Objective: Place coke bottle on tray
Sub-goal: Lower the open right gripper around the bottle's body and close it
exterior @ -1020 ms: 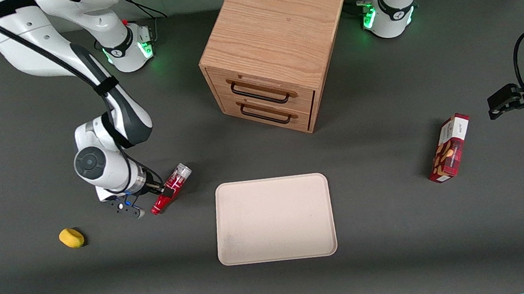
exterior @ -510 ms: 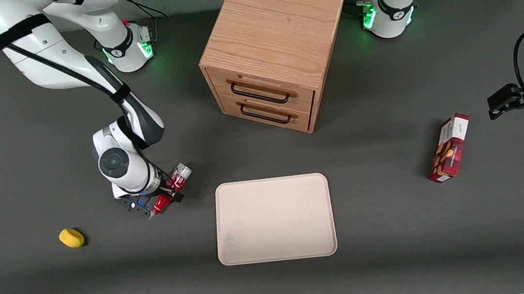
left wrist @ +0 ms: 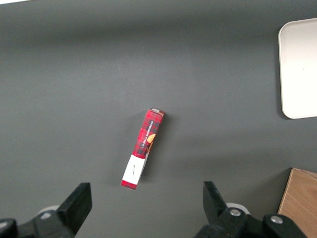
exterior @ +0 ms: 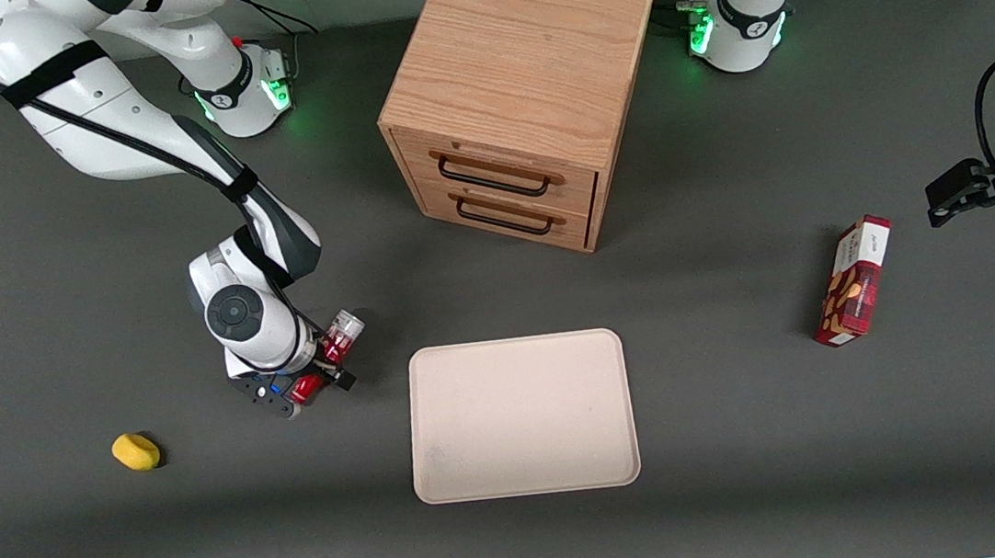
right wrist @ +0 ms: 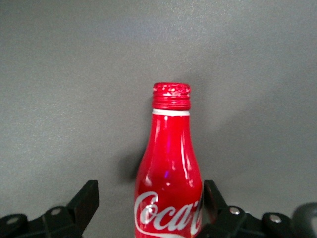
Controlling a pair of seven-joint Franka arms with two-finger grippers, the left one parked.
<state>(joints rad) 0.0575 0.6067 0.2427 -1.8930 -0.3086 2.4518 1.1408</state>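
The right gripper takes hold of the coke bottle by its body with the white lettering (right wrist: 168, 214) next, to set the bottle onto the beige tray.
The coke bottle (exterior: 338, 336) lies on its side on the dark table, close beside the beige tray (exterior: 521, 415), toward the working arm's end. Its silver base points toward the wooden cabinet. My right gripper (exterior: 316, 386) hangs low over the bottle's body and stands open. In the right wrist view the bottle (right wrist: 169, 168) lies between the two black fingers, its red cap pointing away from the gripper (right wrist: 150, 198). One finger (right wrist: 212, 198) is right against the bottle's side. The other finger (right wrist: 88, 198) stands well apart from it. The tray (left wrist: 299, 69) holds nothing.
A wooden two-drawer cabinet (exterior: 516, 101) stands farther from the front camera than the tray. A yellow lump (exterior: 136, 451) lies toward the working arm's end. A red snack box (exterior: 854, 280), also in the left wrist view (left wrist: 142, 148), stands toward the parked arm's end.
My right gripper has come down over the bottle, which now lies between its fingers. The bottle has stayed where it was.
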